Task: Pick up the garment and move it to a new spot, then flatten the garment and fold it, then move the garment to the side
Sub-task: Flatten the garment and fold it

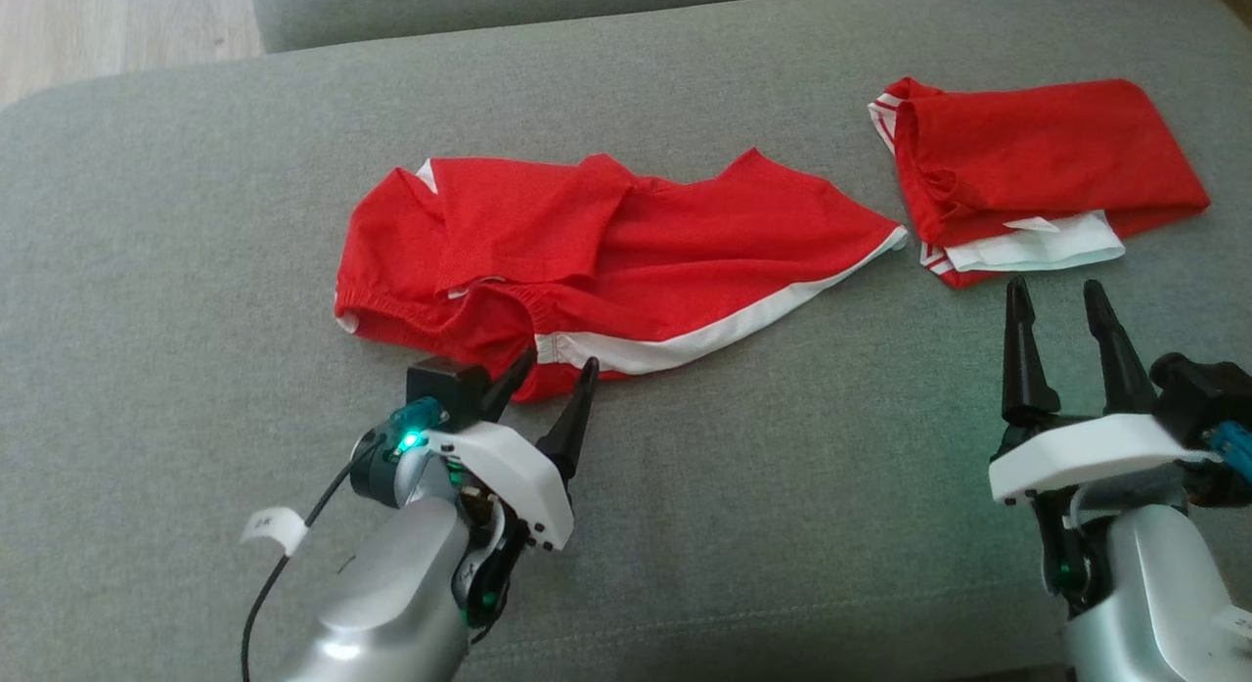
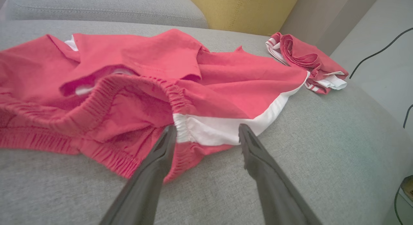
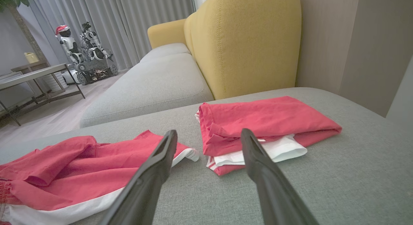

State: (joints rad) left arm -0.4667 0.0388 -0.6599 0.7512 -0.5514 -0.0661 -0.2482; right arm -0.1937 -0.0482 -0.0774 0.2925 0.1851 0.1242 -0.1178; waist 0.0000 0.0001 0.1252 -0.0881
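I should next pinch the shorts with my left gripper by the waistband at the white stripe [image 1: 548,347], because the waistband's edge stands up there while the red leg [image 1: 734,265] lies slack.
The garment [image 1: 626,251], red shorts with a white side stripe and an elastic waistband, lies crumpled in the middle of the grey cushion [image 1: 196,222]. My left gripper [image 1: 559,361] is open at its near edge. In the left wrist view the garment [image 2: 129,83] spreads ahead of the left gripper [image 2: 207,128]; one finger lies against the waistband and the white stripe's end sits between the tips. My right gripper [image 1: 1054,286] is open just short of a folded red and white garment [image 1: 1037,163], holding nothing. The right wrist view shows that gripper [image 3: 209,132] with the shorts [image 3: 80,167] to its left.
The folded garment [image 3: 264,121] rests at the cushion's far right. Behind it rises a yellow sofa back [image 3: 245,41], with another grey seat [image 3: 151,86] beyond. A low table [image 3: 35,73] and parked robots [image 3: 84,50] stand on the floor. Black cables [image 2: 380,50] run past the cushion's right edge.
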